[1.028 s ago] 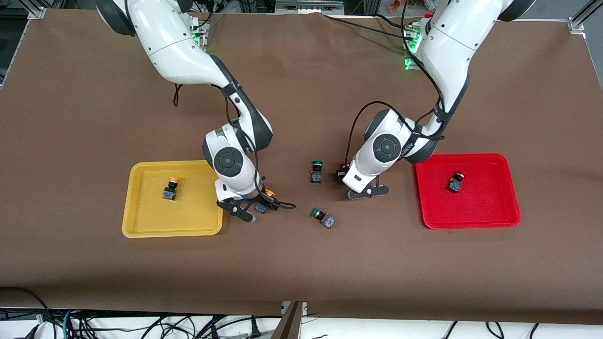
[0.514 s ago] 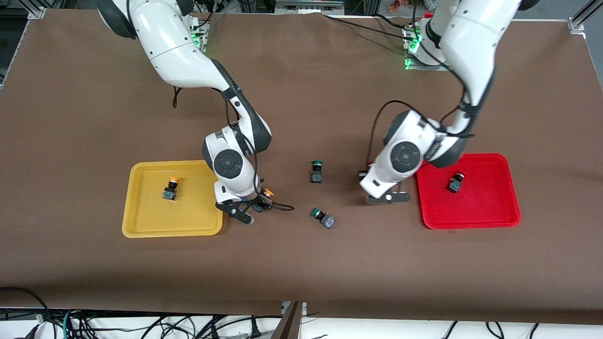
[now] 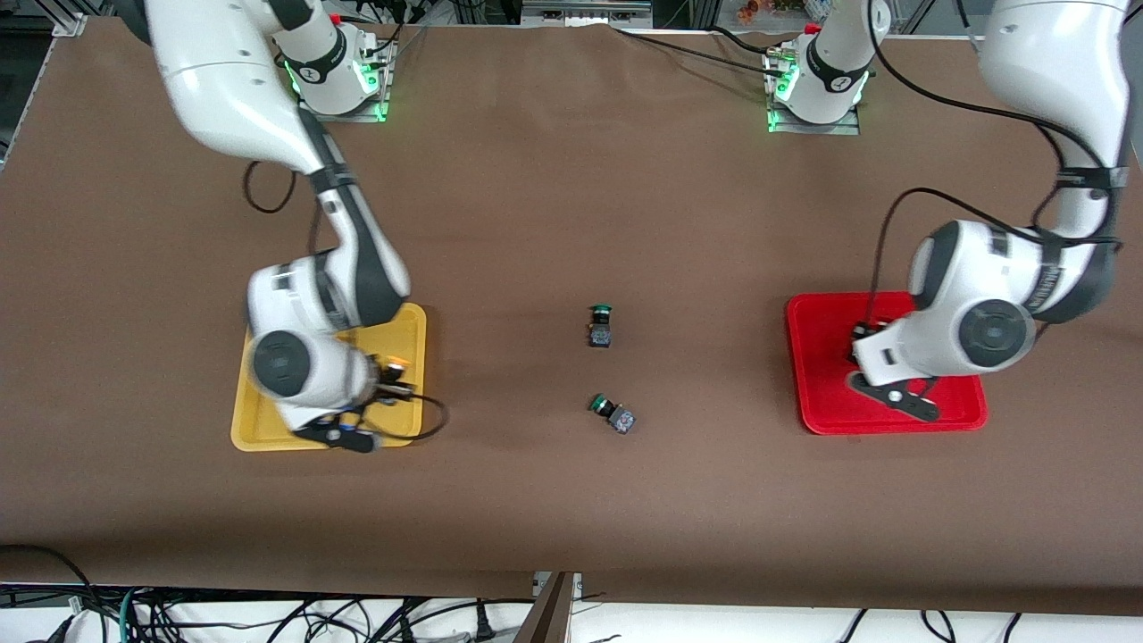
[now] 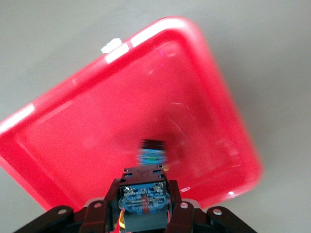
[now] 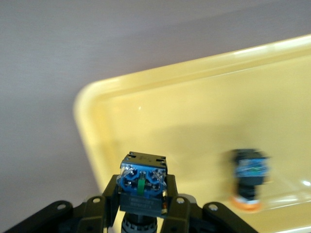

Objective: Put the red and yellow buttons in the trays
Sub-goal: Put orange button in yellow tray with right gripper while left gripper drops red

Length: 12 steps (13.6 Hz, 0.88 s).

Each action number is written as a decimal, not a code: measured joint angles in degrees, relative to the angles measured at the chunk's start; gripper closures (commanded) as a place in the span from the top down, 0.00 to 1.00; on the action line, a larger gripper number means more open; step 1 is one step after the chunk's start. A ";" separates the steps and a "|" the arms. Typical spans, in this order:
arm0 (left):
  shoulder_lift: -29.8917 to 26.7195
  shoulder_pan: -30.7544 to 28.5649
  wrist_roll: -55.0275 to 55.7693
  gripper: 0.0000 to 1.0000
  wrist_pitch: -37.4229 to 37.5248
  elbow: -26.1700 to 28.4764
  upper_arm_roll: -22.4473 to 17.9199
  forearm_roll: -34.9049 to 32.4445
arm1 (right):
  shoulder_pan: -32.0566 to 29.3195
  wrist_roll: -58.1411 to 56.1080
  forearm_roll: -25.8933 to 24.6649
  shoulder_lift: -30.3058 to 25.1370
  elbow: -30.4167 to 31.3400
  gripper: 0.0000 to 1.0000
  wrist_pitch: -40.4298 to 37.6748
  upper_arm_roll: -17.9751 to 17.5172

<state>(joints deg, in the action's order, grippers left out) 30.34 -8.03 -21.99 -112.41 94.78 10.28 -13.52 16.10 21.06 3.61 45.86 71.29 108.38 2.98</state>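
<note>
The yellow button is still above the bottom of the yellow tray. My right gripper needs to lower the button onto the bottom of the tray before letting go of it.
My right gripper (image 3: 379,391) is shut on a yellow button (image 3: 391,366) over the yellow tray (image 3: 241,420), near the tray's end toward the table's middle. In the right wrist view the fingers (image 5: 109,194) clamp its dark body (image 5: 143,182) above the tray (image 5: 170,107); a second yellow button (image 5: 249,177) lies in that tray. My left gripper (image 3: 871,355) is shut on a red button over the red tray (image 3: 817,357). In the left wrist view its body (image 4: 143,194) is between the fingers (image 4: 177,204), above the tray (image 4: 73,145), where another button (image 4: 152,151) lies blurred.
Two green-capped switches lie on their sides on the brown table between the trays, one nearer the front camera. The arms hide the buttons lying in both trays in the front view.
Both arms swung outward from the table's middle with their buttons: the right gripper from beside the yellow tray to over it, the left gripper from near the green switches to over the red tray.
</note>
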 measured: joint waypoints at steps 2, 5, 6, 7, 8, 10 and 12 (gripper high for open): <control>1.96 -4.83 -12.03 0.38 -5.61 0.79 0.01 -0.01 | -2.02 -3.77 0.08 0.32 2.49 0.00 -0.16 -0.08; 6.99 -8.85 -23.19 1.00 -13.83 1.40 0.10 -0.01 | -1.27 -3.97 0.08 1.59 6.61 0.99 3.19 -0.67; 8.19 -9.29 -24.02 1.00 -14.89 1.39 0.17 -0.01 | -0.83 -3.95 0.08 1.81 7.34 1.00 3.91 -0.70; 8.59 -9.42 -24.27 1.00 -15.21 1.35 0.30 -0.01 | -0.63 -3.95 0.07 1.79 7.45 1.00 4.06 -0.70; 8.33 -9.44 -24.27 1.00 -15.11 1.09 0.53 -0.01 | -0.66 -3.98 0.03 1.45 7.20 1.00 4.06 -0.67; 6.08 -9.42 -23.73 1.00 -11.89 -0.53 1.85 0.02 | -1.09 -4.49 -0.25 -0.93 5.64 1.00 0.97 -0.35; 1.55 -9.36 -18.52 1.00 -4.42 -3.08 5.10 0.08 | -2.07 -8.18 -0.36 -5.33 3.42 1.00 -5.88 0.80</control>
<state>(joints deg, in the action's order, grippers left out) 31.90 -17.39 -40.51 -116.82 91.71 15.38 -13.43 14.03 12.88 3.25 40.53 74.71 102.50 3.77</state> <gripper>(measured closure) 0.000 0.013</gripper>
